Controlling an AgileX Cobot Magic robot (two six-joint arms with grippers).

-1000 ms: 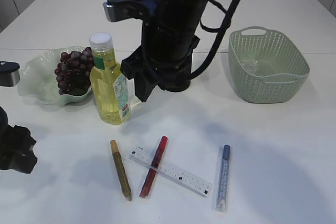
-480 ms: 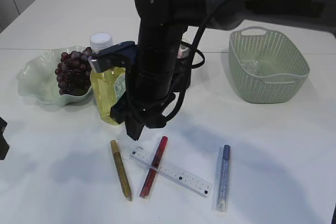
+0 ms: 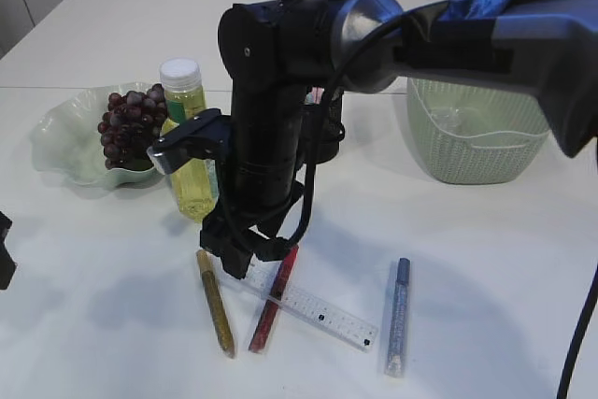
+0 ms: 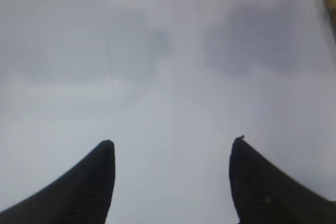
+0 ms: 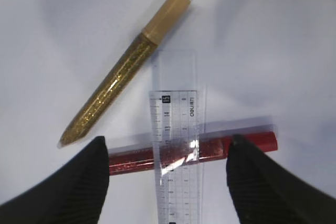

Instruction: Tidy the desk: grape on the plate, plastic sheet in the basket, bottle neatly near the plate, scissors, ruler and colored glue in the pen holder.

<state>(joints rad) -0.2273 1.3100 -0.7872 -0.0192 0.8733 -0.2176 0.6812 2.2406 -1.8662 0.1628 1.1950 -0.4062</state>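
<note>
The robot's right gripper isn't ready to close yet, as its fingers are above both the clear ruler (image 5: 176,114) and the red glue stick (image 5: 215,148). It should go lower first, then close on only the ruler.
My right gripper (image 3: 245,254) is open, low over the spot where the clear ruler (image 3: 313,307) and the red glue stick (image 3: 273,301) cross. In the right wrist view the jaws (image 5: 167,142) straddle the ruler (image 5: 176,114) and the red glue (image 5: 247,142), with the gold glue (image 5: 121,77) just beyond. The gold glue (image 3: 216,304) and blue glue (image 3: 397,317) lie flat on the table. Grapes (image 3: 126,128) sit on the green plate (image 3: 61,142), and the yellow bottle (image 3: 187,151) stands beside it. My left gripper (image 4: 173,142) is open over bare table.
The green basket (image 3: 476,128) stands at the back right with something clear inside. A dark pen holder (image 3: 324,128) is mostly hidden behind the right arm. The left arm (image 3: 3,249) only shows at the left edge.
The right arm has swung down and forward from beside the bottle to just above the ruler and red glue. The left arm has drawn back almost out of the exterior view.
</note>
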